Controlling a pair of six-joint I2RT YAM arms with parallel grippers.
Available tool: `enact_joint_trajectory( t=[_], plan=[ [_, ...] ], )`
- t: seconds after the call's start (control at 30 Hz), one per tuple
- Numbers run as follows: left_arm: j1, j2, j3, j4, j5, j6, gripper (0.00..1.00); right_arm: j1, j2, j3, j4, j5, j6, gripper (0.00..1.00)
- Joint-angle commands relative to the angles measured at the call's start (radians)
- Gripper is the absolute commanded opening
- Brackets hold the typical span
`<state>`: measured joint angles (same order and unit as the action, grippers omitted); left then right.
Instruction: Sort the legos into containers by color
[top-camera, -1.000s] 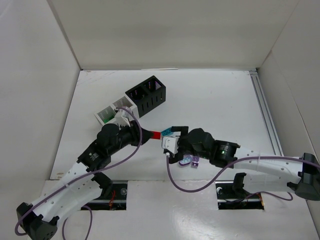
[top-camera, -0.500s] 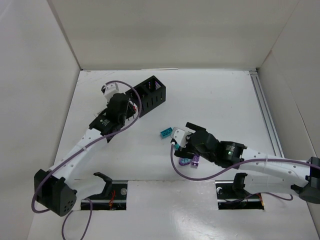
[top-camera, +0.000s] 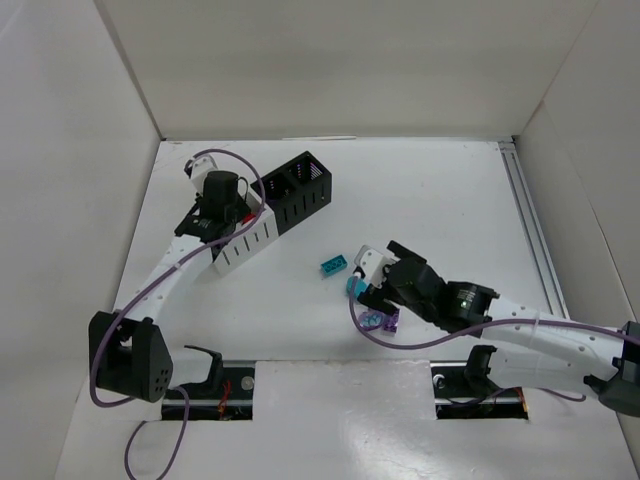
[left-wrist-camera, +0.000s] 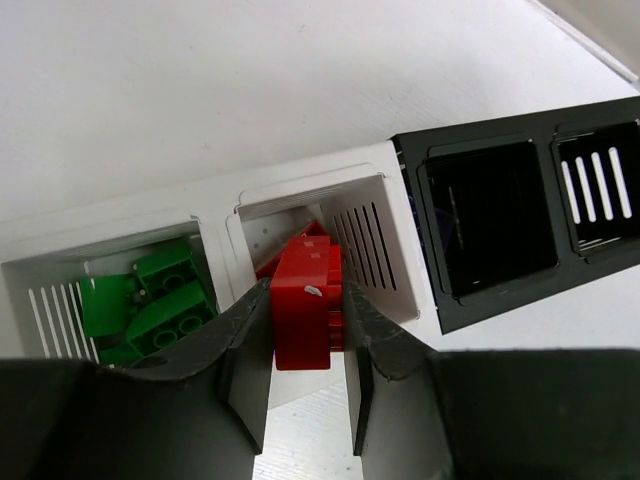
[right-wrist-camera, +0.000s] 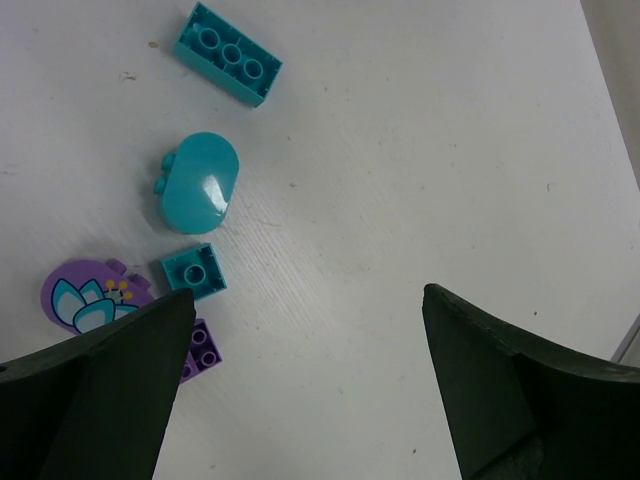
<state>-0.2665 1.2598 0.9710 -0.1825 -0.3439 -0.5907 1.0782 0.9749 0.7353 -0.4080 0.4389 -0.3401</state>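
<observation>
My left gripper should release the red brick: it is over the opening of the section with red bricks, between its sides, and the brick would end among red bricks if I opened now.
My left gripper (left-wrist-camera: 305, 335) is shut on a red brick (left-wrist-camera: 303, 310) and holds it over the white container (left-wrist-camera: 372, 235), above the compartment with red bricks (left-wrist-camera: 275, 262) in it. The other white compartment holds green bricks (left-wrist-camera: 150, 300). The black container (left-wrist-camera: 490, 210) adjoins on the right. In the top view the left gripper (top-camera: 222, 212) hovers over the white container (top-camera: 250, 237). My right gripper (right-wrist-camera: 305, 300) is open and empty above the table. Near it lie a long teal brick (right-wrist-camera: 228, 53), a teal oval (right-wrist-camera: 200, 183), a small teal square (right-wrist-camera: 193, 270), a lavender oval (right-wrist-camera: 85, 298) and a purple brick (right-wrist-camera: 200, 345).
The black container (top-camera: 295, 190) stands at the back left, joined to the white one. White walls enclose the table on three sides. A rail (top-camera: 530, 230) runs along the right edge.
My left arm has carried the red brick from the table's middle back and left to above the white container. My right gripper has shifted slightly over the teal and purple pieces.
</observation>
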Motion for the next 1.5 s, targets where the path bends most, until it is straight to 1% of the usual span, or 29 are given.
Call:
enact_joint_trajectory(
  t=[0.0,0.03,0.1,0.17,0.2,0.27,0.3,0.33,0.37,0.4,0.43,0.47,0.5,0.53,0.57,0.6,0.63,0.67,0.73,0.77,0.8,0.9,0.93,1.07,1.13,1.27,1.37,1.43,1.47],
  plan=[
    [0.010,0.006,0.028,0.037,0.017,0.032,0.00,-0.014,-0.019,-0.013,0.011,0.011,0.027,1.00],
    [0.010,0.006,0.028,0.028,0.031,0.032,0.00,-0.023,-0.009,-0.013,0.011,0.011,0.027,1.00],
    [0.010,-0.003,0.028,0.028,0.043,0.042,0.14,-0.035,0.013,-0.013,0.011,-0.002,0.027,1.00],
    [0.010,-0.016,0.017,0.028,0.052,0.042,0.31,-0.049,0.033,-0.013,0.029,-0.019,0.027,1.00],
    [0.010,-0.029,0.008,0.028,0.052,0.042,0.44,-0.058,0.054,-0.013,0.029,-0.031,0.027,1.00],
    [0.010,-0.043,-0.001,0.028,0.062,0.051,0.55,-0.067,0.076,-0.004,0.061,-0.060,0.027,1.00],
    [0.010,-0.043,-0.002,0.028,0.062,0.051,0.59,-0.067,0.099,-0.004,0.075,-0.075,-0.006,1.00],
    [0.010,-0.056,-0.014,0.037,0.072,0.051,0.60,-0.081,0.110,0.006,0.090,-0.092,-0.028,1.00],
    [0.010,-0.065,-0.014,0.037,0.085,0.063,0.65,-0.081,0.122,0.006,0.109,-0.142,-0.054,1.00],
    [0.010,-0.065,-0.014,0.037,0.085,0.063,0.68,-0.107,0.134,0.006,0.159,-0.182,-0.127,1.00],
    [0.010,-0.065,-0.014,0.037,0.094,0.063,0.71,-0.119,0.160,0.006,0.185,-0.221,-0.163,1.00],
    [0.010,-0.075,-0.014,0.037,0.094,0.072,0.73,-0.136,0.175,0.006,0.210,-0.297,-0.195,1.00],
    [0.010,-0.076,-0.014,0.028,0.094,0.072,0.79,-0.176,0.194,0.018,0.248,-0.351,-0.230,1.00],
    [0.010,-0.089,-0.014,0.028,0.103,0.072,0.82,-0.194,0.237,0.041,0.262,-0.409,-0.300,1.00],
    [0.010,-0.109,-0.014,0.028,0.117,0.072,0.86,-0.210,0.263,0.056,0.273,-0.513,-0.330,1.00],
    [0.001,-0.123,-0.014,0.028,0.126,0.072,0.90,-0.222,0.290,0.074,0.273,-0.558,-0.367,1.00],
    [-0.008,-0.140,-0.024,0.028,0.126,0.081,0.98,-0.222,0.318,0.114,0.284,-0.589,-0.432,1.00],
    [-0.019,-0.180,-0.040,0.028,0.137,0.081,1.00,-0.222,0.381,0.134,0.284,-0.612,-0.465,1.00],
    [-0.043,-0.230,-0.067,0.072,0.155,0.092,1.00,-0.234,0.448,0.171,0.296,-0.632,-0.499,1.00],
    [-0.043,-0.281,-0.104,0.101,0.192,0.082,1.00,-0.235,0.517,0.214,0.296,-0.647,-0.535,1.00],
    [-0.043,-0.307,-0.126,0.116,0.210,0.071,1.00,-0.247,0.548,0.235,0.296,-0.648,-0.536,1.00],
    [-0.053,-0.376,-0.193,0.143,0.240,0.059,1.00,-0.297,0.651,0.308,0.296,-0.744,-0.556,1.00],
    [-0.053,-0.414,-0.204,0.143,0.252,0.049,1.00,-0.313,0.672,0.320,0.307,-0.797,-0.556,1.00],
    [-0.053,-0.467,-0.236,0.129,0.240,0.049,1.00,-0.377,0.749,0.342,0.307,-0.910,-0.609,0.99],
    [-0.053,-0.467,-0.247,0.129,0.230,0.037,1.00,-0.406,0.781,0.342,0.295,-0.940,-0.637,0.97],
    [-0.053,-0.455,-0.247,0.129,0.230,0.037,1.00,-0.419,0.812,0.351,0.268,-1.043,-0.689,0.96],
    [-0.053,-0.435,-0.247,0.129,0.230,0.048,1.00,-0.419,0.846,0.366,0.259,-1.043,-0.689,0.96],
    [-0.053,-0.425,-0.247,0.129,0.221,0.048,1.00,-0.419,0.869,0.380,0.250,-1.034,-0.689,0.92],
    [-0.053,-0.425,-0.247,0.129,0.221,0.048,1.00,-0.419,0.887,0.394,0.250,-1.034,-0.680,0.88]
  ],
)
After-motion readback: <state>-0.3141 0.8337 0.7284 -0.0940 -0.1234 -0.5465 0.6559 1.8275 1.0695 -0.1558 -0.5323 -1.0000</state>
